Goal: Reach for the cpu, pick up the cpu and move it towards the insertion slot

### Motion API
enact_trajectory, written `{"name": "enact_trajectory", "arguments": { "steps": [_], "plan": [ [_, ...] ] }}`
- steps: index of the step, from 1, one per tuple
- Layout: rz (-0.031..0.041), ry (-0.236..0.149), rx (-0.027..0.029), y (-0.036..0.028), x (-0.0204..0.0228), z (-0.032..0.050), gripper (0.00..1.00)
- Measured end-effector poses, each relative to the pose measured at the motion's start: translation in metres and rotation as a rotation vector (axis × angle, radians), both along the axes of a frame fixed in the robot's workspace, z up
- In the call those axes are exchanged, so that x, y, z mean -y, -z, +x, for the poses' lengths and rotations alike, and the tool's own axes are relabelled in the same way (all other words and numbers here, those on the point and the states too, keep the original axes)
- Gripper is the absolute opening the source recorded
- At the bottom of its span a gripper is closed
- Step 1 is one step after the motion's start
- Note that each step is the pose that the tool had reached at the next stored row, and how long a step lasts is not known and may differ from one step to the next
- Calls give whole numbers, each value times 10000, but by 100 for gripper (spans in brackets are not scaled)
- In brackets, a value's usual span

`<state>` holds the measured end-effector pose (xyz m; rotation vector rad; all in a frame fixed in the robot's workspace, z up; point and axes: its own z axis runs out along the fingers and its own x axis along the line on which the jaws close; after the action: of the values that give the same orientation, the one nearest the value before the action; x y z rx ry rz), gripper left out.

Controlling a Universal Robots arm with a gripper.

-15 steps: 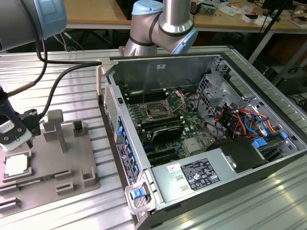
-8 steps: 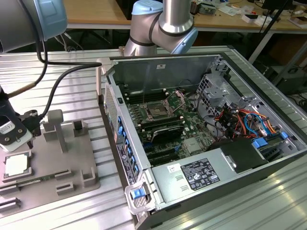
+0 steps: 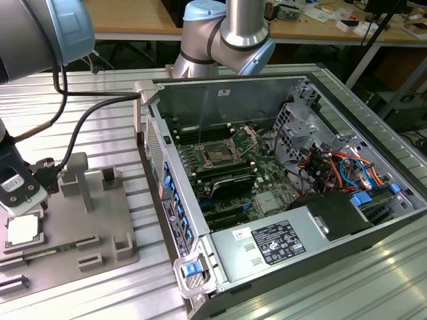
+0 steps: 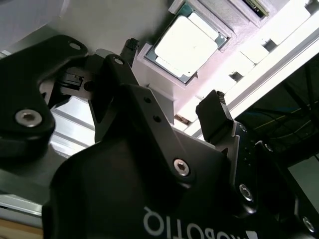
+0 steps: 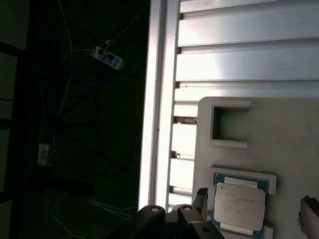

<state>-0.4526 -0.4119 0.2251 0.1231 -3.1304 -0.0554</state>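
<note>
My open fingers still hang above the CPU (image 5: 240, 206), with the grey fixture tray (image 5: 289, 144) showing beside the CPU's edge, so my gripper moves lower before closing.
The cpu (image 3: 21, 230) is a flat silvery square lying in a recess of the grey fixture tray (image 3: 100, 220) at the exterior view's left. My gripper (image 3: 27, 203) hangs just above it, open. In both wrist views the cpu (image 4: 188, 42) (image 5: 239, 204) lies between the two black fingertips (image 4: 214, 117) (image 5: 201, 196), which stand apart from its edges and grip nothing. The insertion slot (image 3: 219, 155), a square socket with a dark centre and metal frame, sits on the motherboard inside the open computer case (image 3: 313, 220), well to the exterior view's right of the gripper.
The tray carries raised posts (image 3: 79, 180) and small block recesses (image 3: 123, 247) close to the gripper. A black cable (image 3: 87, 117) loops from the arm. The case wall (image 3: 163, 187) stands between tray and motherboard. The slatted metal table's edge (image 5: 157, 99) lies close beside the tray.
</note>
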Motion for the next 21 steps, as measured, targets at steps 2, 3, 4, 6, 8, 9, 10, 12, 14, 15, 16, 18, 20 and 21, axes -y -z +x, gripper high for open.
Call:
{"name": "enact_trajectory", "arguments": {
  "steps": [2,3,4,6,8,9,10,12,14,15,16,18,20,21],
  "plan": [
    [-1,-2,-2,39,17,0,75],
    [1,-1,1,78,39,-1,75],
    [-1,-1,0,100,51,-4,75],
    [1,1,0,128,68,-11,75],
    [0,4,0,152,80,-20,75],
    [0,5,1,163,83,-23,75],
    [0,8,1,178,85,-28,75],
    [-1,29,-1,212,87,-45,75],
    [0,41,0,233,88,-57,75],
    [0,50,2,253,88,-61,75],
    [-7,70,0,272,88,-62,75],
    [-13,119,-1,307,88,-63,75],
    [-13,139,-1,323,91,-66,75],
    [-12,146,0,331,95,-68,75]
  ]
}}
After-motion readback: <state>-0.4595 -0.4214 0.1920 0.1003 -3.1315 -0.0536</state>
